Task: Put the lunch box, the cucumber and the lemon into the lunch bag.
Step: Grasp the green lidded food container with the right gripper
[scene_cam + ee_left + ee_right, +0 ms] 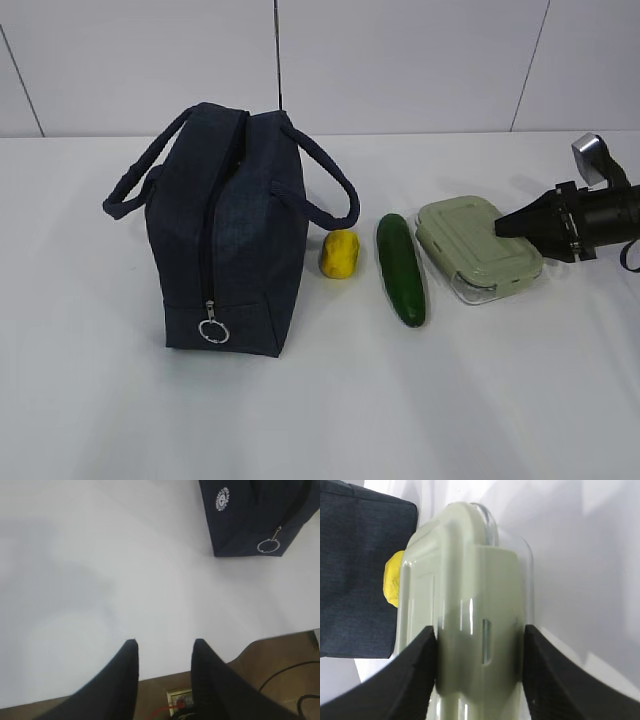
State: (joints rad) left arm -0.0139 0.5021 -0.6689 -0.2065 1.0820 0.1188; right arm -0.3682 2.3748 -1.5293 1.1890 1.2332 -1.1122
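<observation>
The lunch bag needs to be opened for packing, so my left gripper should next grab the fabric edge of its zippered opening [225,170].
The navy lunch bag [225,230] stands upright at the left, its zipper ring pull [213,331] low on the near end. The yellow lemon [340,254], the dark green cucumber [401,268] and the sage-lidded lunch box [470,245] lie in a row to its right. My right gripper [505,224] is at the box's right end. In the right wrist view its fingers press the lunch box [470,590] from both sides at the end clip, with the lemon [393,577] and the bag [360,575] beyond. My left gripper [165,647] is open and empty over the table's front edge, with the bag [250,515] far ahead to the right.
The white table [320,410] meets a tiled wall at the back. In the left wrist view the table's front edge [210,667] runs just under the fingers, with brown floor and cables below. The left arm does not show in the exterior view.
</observation>
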